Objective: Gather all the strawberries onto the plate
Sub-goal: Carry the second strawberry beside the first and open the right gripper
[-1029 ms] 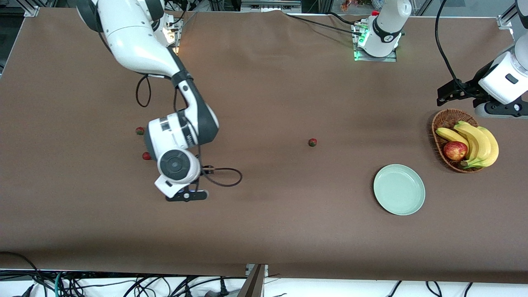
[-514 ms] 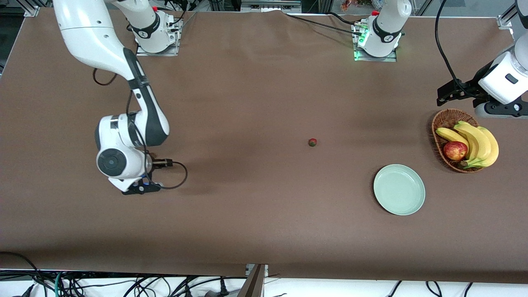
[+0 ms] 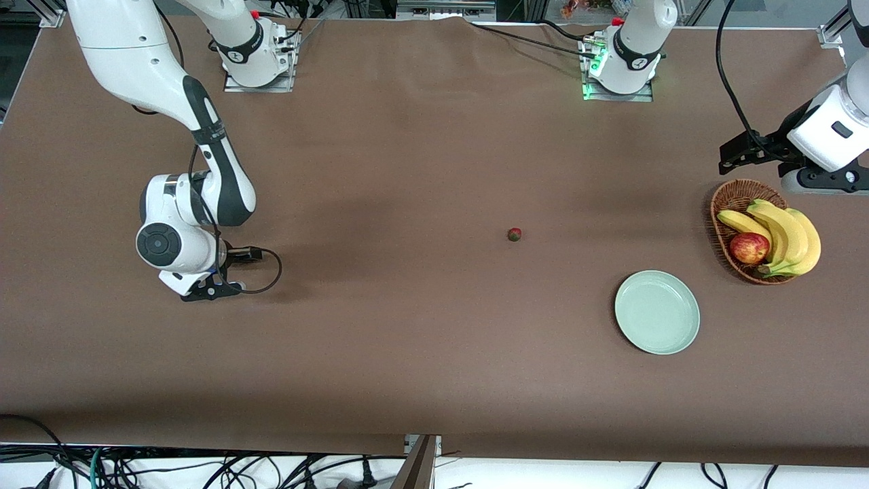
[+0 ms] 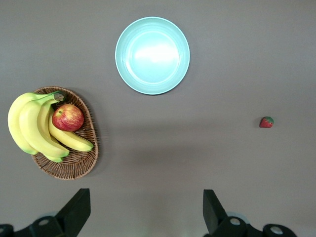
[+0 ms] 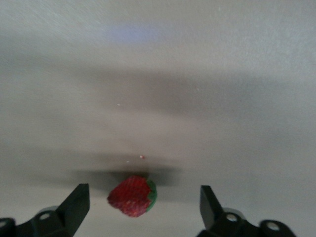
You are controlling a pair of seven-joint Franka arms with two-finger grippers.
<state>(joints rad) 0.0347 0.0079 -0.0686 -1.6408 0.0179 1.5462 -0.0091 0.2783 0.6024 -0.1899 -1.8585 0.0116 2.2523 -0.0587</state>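
My right gripper's fingers are beside the red strawberry, low on the brown table, and closing now would catch it, so it is time to close.
One strawberry (image 5: pixel 132 196), red with a green cap, lies on the brown table between the spread fingers of my right gripper (image 5: pixel 143 201), which is open and hangs low over it at the right arm's end of the table. In the front view that arm's hand (image 3: pixel 178 250) hides this berry. Another strawberry (image 3: pixel 514 234) (image 4: pixel 266 122) lies alone near the table's middle. The mint-green plate (image 3: pixel 657 312) (image 4: pixel 153 57) sits empty, nearer the front camera than the basket. My left gripper (image 4: pixel 145 210) waits open, high over the table by the basket.
A brown wicker basket (image 3: pixel 721 204) holding bananas (image 3: pixel 787 234) and a red-yellow apple (image 3: pixel 749 248) stands at the left arm's end of the table, close to the plate. A black cable (image 3: pixel 268 272) loops off the right wrist.
My right arm has swung from nearer the table's middle toward its own end and come down over a strawberry. Two berries seen earlier are now hidden under it. The left arm has not moved.
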